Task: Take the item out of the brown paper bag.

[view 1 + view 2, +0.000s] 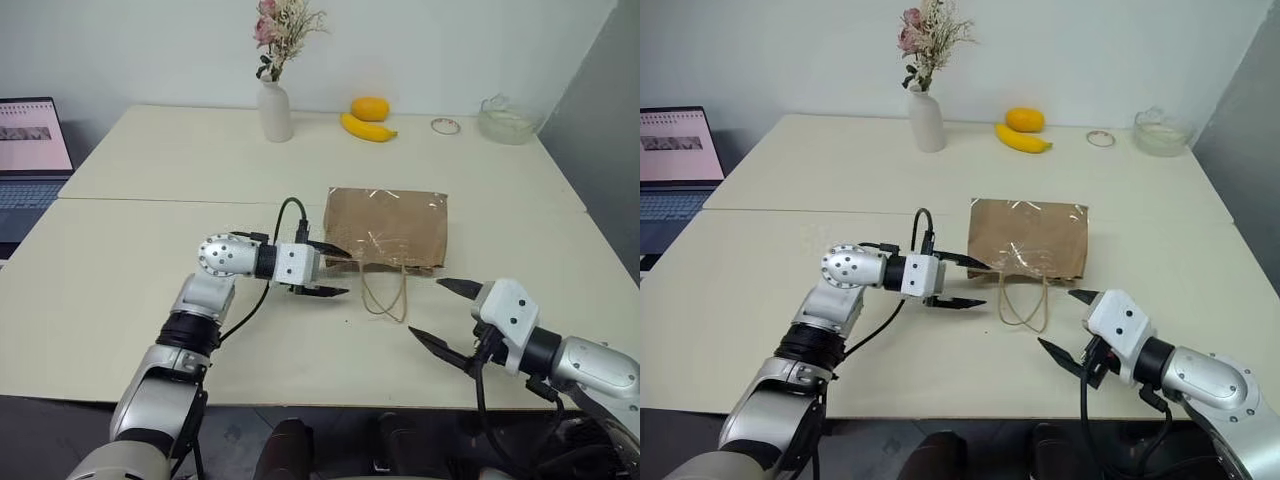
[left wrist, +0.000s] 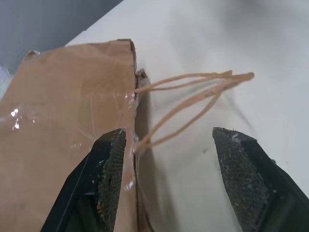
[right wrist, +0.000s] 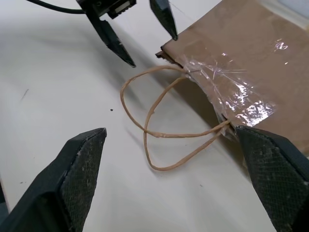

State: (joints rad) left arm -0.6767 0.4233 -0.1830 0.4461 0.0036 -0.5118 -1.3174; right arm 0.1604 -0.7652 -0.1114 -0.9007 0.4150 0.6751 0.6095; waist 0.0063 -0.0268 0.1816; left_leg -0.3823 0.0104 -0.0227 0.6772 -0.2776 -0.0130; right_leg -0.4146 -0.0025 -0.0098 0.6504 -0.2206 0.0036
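Observation:
The brown paper bag is flat on the tabletop, and its pale cord handle loops free past the bag's opening, so my left gripper will grab the bag there.
The brown paper bag lies flat on the table, its mouth toward me and its pale cord handles spilled onto the tabletop. The item is hidden; nothing red shows at the mouth. My left gripper is open at the bag's near left corner, pointing across toward the handles, one finger right against the bag's edge. In the left wrist view the cords lie beyond the gap, not gripped. My right gripper is open wide, held well above the table, just right of the handles and short of the bag.
At the table's far side stand a white vase of dried flowers, a banana with a round yellow fruit, a thin ring and a glass bowl. A laptop sits at the far left.

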